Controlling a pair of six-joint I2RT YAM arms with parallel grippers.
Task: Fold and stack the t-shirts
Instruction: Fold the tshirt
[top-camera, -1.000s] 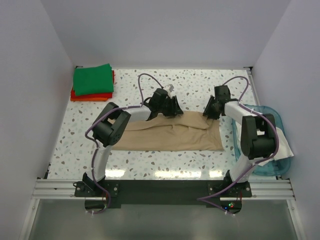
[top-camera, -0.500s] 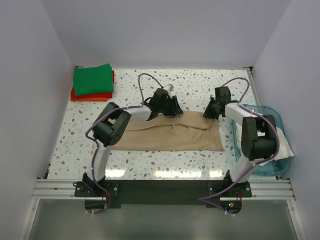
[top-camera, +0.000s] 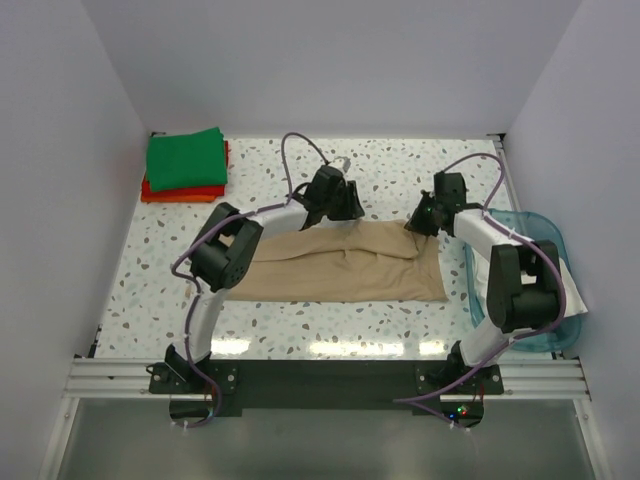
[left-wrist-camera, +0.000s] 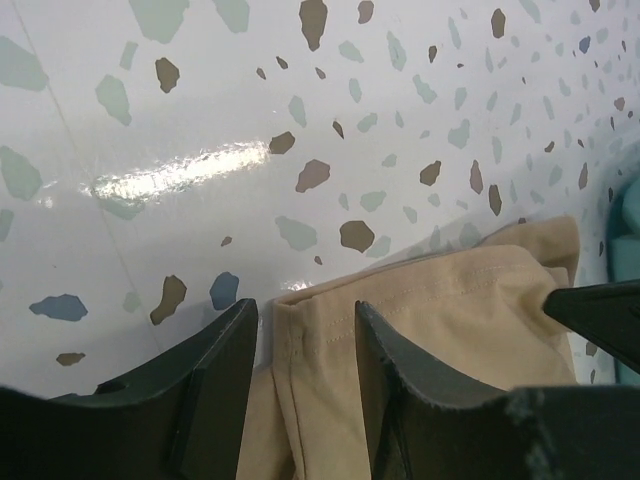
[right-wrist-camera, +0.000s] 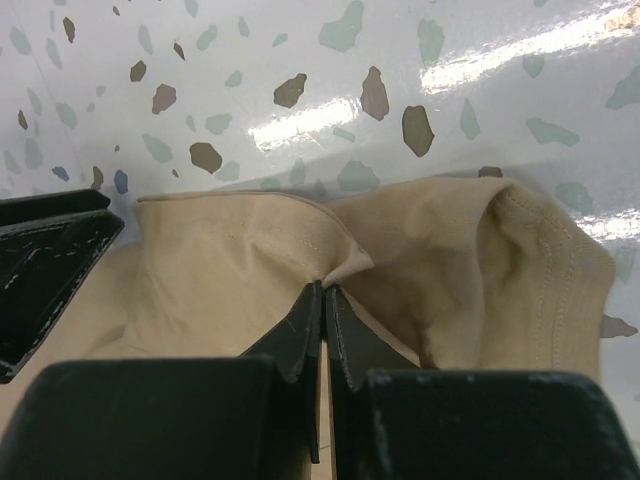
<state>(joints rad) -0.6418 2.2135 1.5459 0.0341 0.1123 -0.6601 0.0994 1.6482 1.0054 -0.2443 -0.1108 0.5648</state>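
Observation:
The left gripper grabs the tan-beige t-shirt's hemmed corner (top-camera: 358, 222) (left-wrist-camera: 292, 315) at the t-shirt's far edge next, to fold that edge over toward me.
The tan-beige t-shirt (top-camera: 340, 262) lies folded into a long band across the middle of the table. My left gripper (top-camera: 343, 207) is at its far edge, open, with the shirt's hemmed corner (left-wrist-camera: 320, 330) between its two fingers (left-wrist-camera: 215, 390) and not clamped. My right gripper (top-camera: 416, 223) is at the shirt's far right end, shut on a pinch of the tan cloth (right-wrist-camera: 345, 262). The bright green t-shirt (top-camera: 186, 157) lies folded on the red-orange t-shirt (top-camera: 180, 191) at the back left. The whitish t-shirt (top-camera: 566, 285) lies in the tub.
The translucent blue tub (top-camera: 525, 224) stands at the right table edge, close to the right arm; its rim shows in the left wrist view (left-wrist-camera: 630, 230). White walls enclose the left, back and right. The terrazzo table (top-camera: 380, 170) lies bare behind the tan shirt.
My left gripper has moved a little toward the back of the table, along the shirt's far edge. My right gripper has shifted only slightly, still at the shirt's right end.

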